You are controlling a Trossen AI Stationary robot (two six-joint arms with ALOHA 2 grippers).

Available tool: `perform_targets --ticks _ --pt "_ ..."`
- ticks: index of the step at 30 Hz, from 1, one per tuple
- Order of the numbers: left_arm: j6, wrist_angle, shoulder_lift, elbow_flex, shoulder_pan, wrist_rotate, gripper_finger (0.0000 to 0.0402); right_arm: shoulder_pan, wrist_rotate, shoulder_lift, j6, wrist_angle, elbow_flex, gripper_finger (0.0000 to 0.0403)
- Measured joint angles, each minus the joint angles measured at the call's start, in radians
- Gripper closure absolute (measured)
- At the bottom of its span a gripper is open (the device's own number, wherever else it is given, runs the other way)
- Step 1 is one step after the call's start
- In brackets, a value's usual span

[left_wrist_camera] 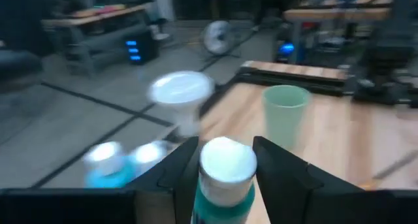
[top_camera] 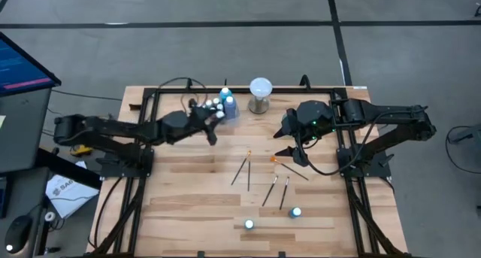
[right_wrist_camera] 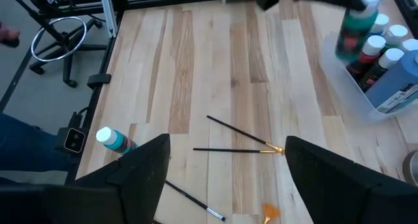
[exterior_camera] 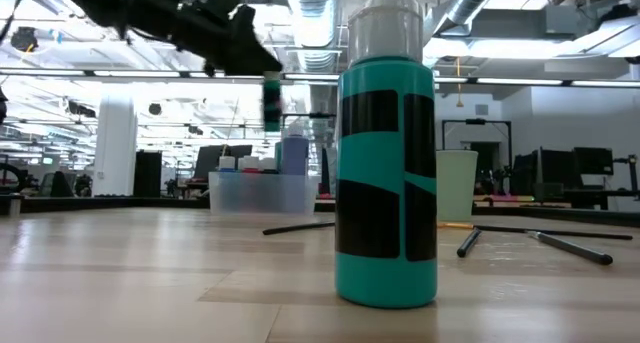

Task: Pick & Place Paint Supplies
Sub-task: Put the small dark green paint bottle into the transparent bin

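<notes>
The teal bottle [left_wrist_camera: 224, 201], high beside the clear bin's bottles, would drop if my left gripper opened now. I should lower my left gripper about 5 cm first, then let go of the bottle.
My left gripper [left_wrist_camera: 225, 153] is shut on a teal paint bottle with a white cap [left_wrist_camera: 226, 172], held in the air beside a clear bin [right_wrist_camera: 366, 87] of several more bottles. My right gripper [right_wrist_camera: 225, 175] hangs open above the thin brushes [right_wrist_camera: 238, 131] that lie flat on the table. In the high view the left gripper [top_camera: 214, 116] is at the bin [top_camera: 226, 107] and the right gripper [top_camera: 290, 151] is over the brushes [top_camera: 241, 169]. Two more teal bottles [top_camera: 249, 224] [top_camera: 296, 211] stand on their bases near the table's near edge; one fills the low view [exterior_camera: 387, 163]. My left gripper pinches the teal bottle between its two fingers [left_wrist_camera: 176, 175], on the white cap [left_wrist_camera: 225, 196] itself. The fingers slant in from the table's left. The bottle [exterior_camera: 272, 101] is lifted clear, roughly upright, hanging below the fingers near the bin.
A white globe on a metal base [top_camera: 260, 92] stands at the far edge next to the bin, and a pale green cup [left_wrist_camera: 285, 113] stands near it. A black frame rail [top_camera: 248, 89] runs along the far edge. Bare wood lies left of the brushes [right_wrist_camera: 170, 87].
</notes>
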Motion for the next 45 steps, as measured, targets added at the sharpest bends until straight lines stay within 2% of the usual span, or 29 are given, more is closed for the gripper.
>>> perform_targets --ticks 6,12,16,21,26,31,35,38,45 --pt "-0.030 -0.011 -0.112 -0.106 0.033 -0.035 0.0270 -0.015 0.000 0.000 -0.012 0.000 0.000 0.0106" --pt "-0.064 0.045 -0.127 -0.215 0.066 -0.045 0.0291 -0.027 0.000 0.000 -0.023 0.000 0.000 0.0106" --pt "-0.071 0.038 -0.152 -0.235 0.064 -0.018 0.0290 -0.033 0.000 0.000 -0.023 -0.006 0.001 0.0106" --pt "-0.124 -0.127 -0.234 -0.238 0.017 0.171 0.0250 -0.033 0.000 0.000 -0.022 -0.041 0.001 0.0106" --pt "-0.210 -0.388 -0.310 -0.237 -0.106 0.184 0.0182 -0.033 0.000 0.000 -0.013 -0.078 0.001 0.0106" --pt "-0.426 -0.713 -0.330 -0.198 -0.222 0.123 0.0135 -0.033 0.000 0.000 -0.015 -0.084 0.001 0.0106" --pt "-0.510 -0.892 -0.309 -0.140 -0.271 0.083 0.0127 -0.036 0.000 0.000 -0.031 -0.080 0.001 0.0106" --pt "-0.549 -0.986 -0.278 -0.127 -0.278 0.120 0.0127 -0.046 0.000 0.000 -0.040 -0.080 0.001 0.0106" --pt "-0.542 -0.963 -0.175 -0.127 -0.276 0.152 0.0127 -0.053 -0.001 0.000 -0.064 -0.076 0.001 0.0106"
